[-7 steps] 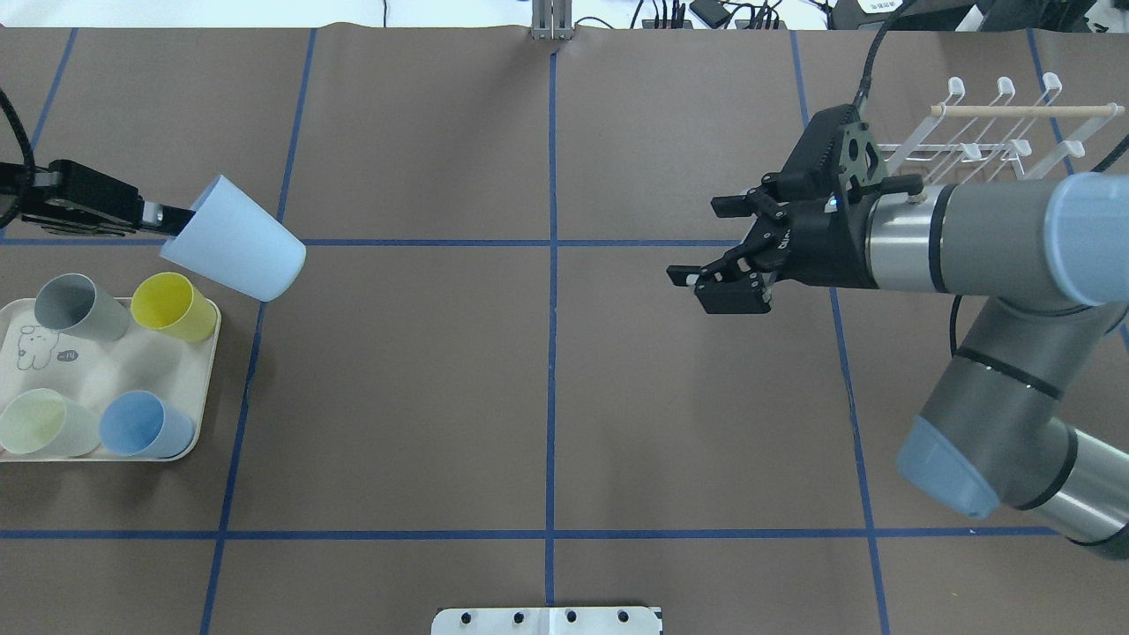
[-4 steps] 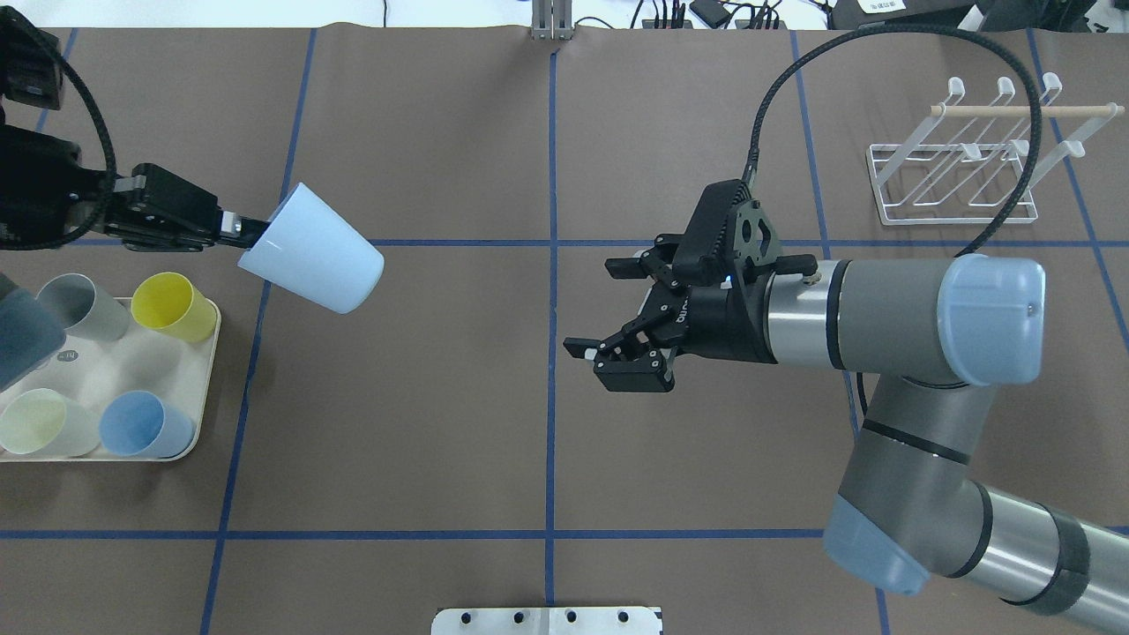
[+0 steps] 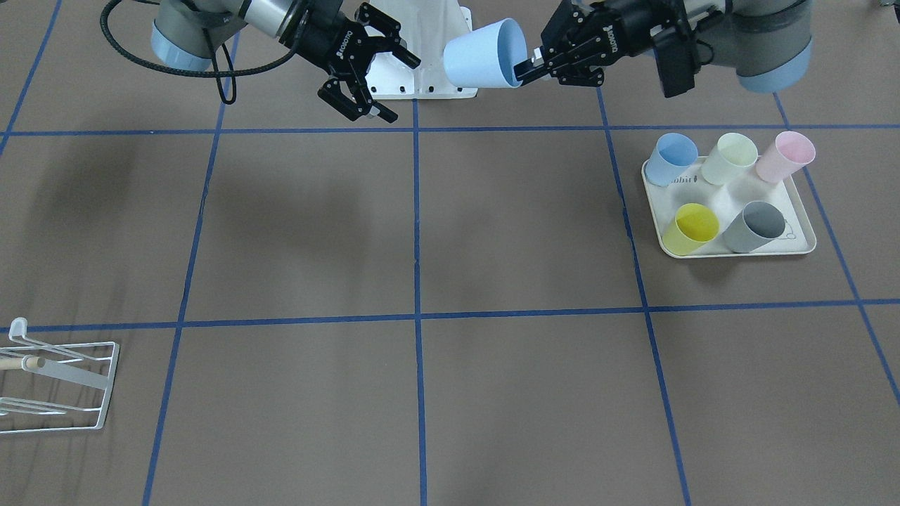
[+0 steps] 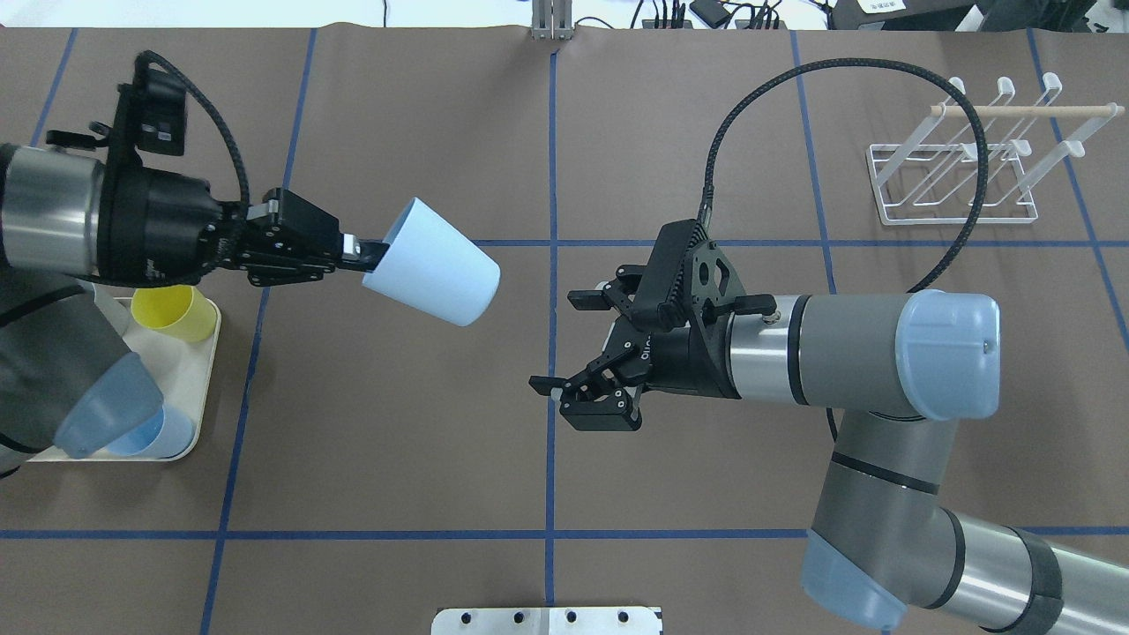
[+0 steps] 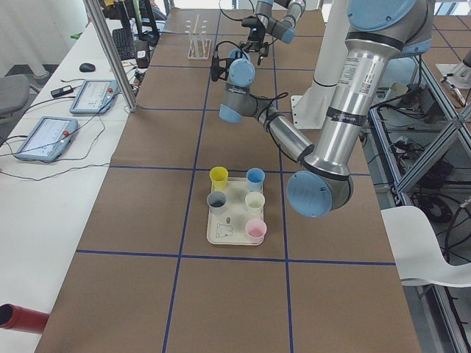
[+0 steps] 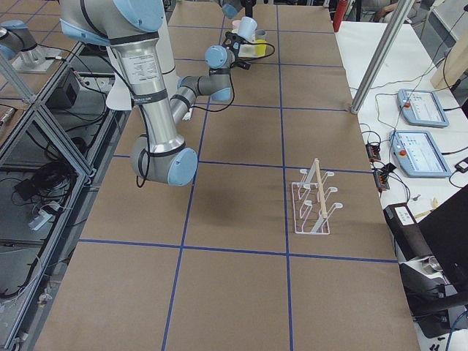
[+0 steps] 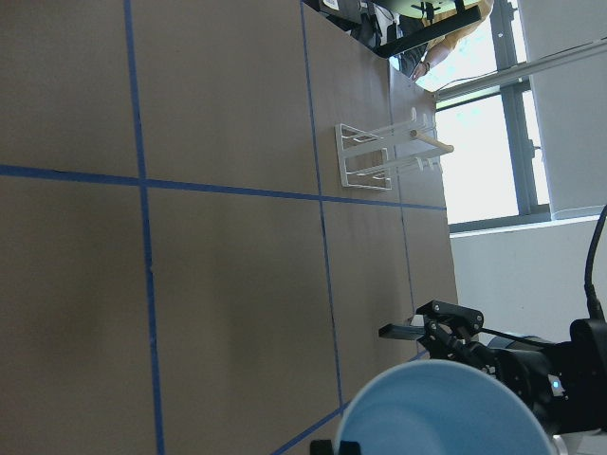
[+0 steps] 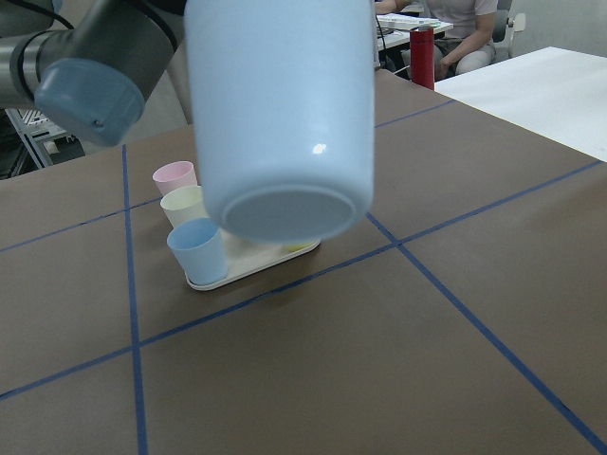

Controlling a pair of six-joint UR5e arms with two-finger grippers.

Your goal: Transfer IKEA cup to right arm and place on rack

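Note:
My right gripper grabs the cup by its free base end next, since my left gripper's fingers already cover the cup's rim.
My left gripper is shut on the rim of a light-blue cup and holds it on its side in the air, base toward the table's middle. It also shows in the front view: the left gripper and the cup. My right gripper is open and empty, a short gap right of the cup's base, jaws facing it; in the front view it is the gripper on the left. The right wrist view shows the cup's base close ahead. The white wire rack stands empty at the far right.
A cream tray at the left side holds several cups, among them yellow, grey and pink ones. The left arm's elbow partly covers the tray from overhead. The right arm's black cable loops above the rack side.
The left arm has carried the cup rightward toward the table's middle. The right arm has swung left and nearer, away from the rack, toward the cup. Its jaws stay open.

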